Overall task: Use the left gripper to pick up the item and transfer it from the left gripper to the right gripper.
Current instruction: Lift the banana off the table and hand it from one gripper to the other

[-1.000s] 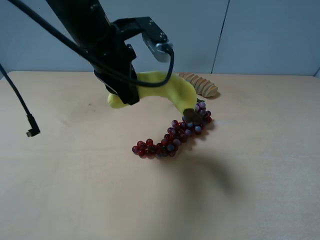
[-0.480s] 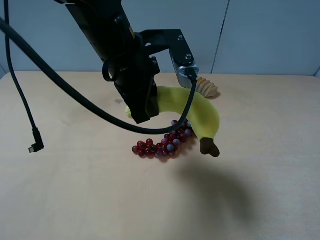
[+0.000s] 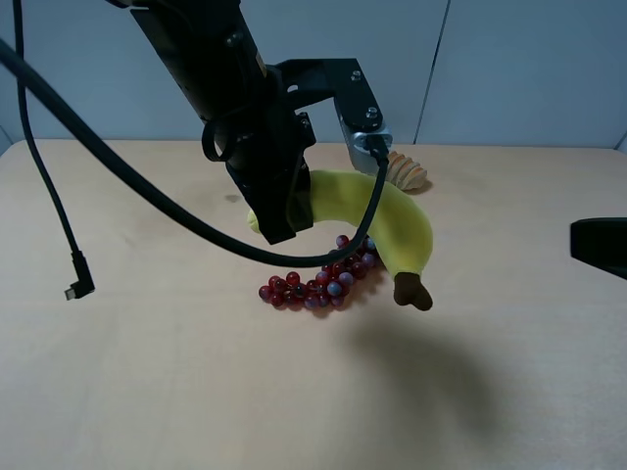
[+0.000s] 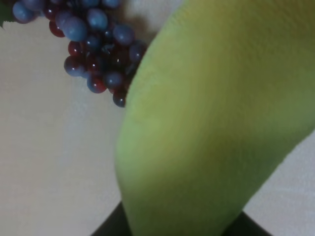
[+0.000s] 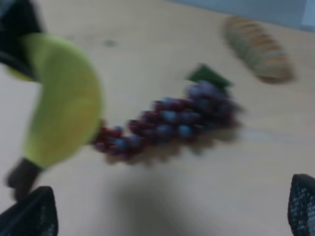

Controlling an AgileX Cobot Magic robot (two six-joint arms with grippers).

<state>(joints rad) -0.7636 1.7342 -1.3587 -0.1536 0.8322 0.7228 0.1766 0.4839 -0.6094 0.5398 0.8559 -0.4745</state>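
The banana will next be taken by its brown-stemmed end with my right gripper, which will take it over from my left gripper.
The item, a curved yellow banana [image 3: 392, 220], hangs above the table with its dark brown stem tip pointing down to the right. My left gripper [image 3: 279, 213] is shut on the banana's left end. In the left wrist view the banana [image 4: 216, 123] fills most of the frame. My right gripper [image 3: 600, 247] shows only as a dark shape at the right edge of the exterior view, well apart from the banana. In the right wrist view the right gripper [image 5: 167, 211] is open, its mesh fingertips [image 5: 29, 214] far apart, and the banana [image 5: 64, 98] lies ahead.
A red-purple grape bunch [image 3: 313, 286] lies on the table under the banana, also visible from the wrists [image 4: 93, 54] [image 5: 172, 123]. A ribbed tan bread roll [image 3: 407, 171] [image 5: 258, 49] lies behind. A loose black cable plug [image 3: 76, 286] dangles at the left.
The left gripper has carried the already lifted banana a little right and forward over the grapes, then held nearly still. The right gripper has come into view at the right edge.
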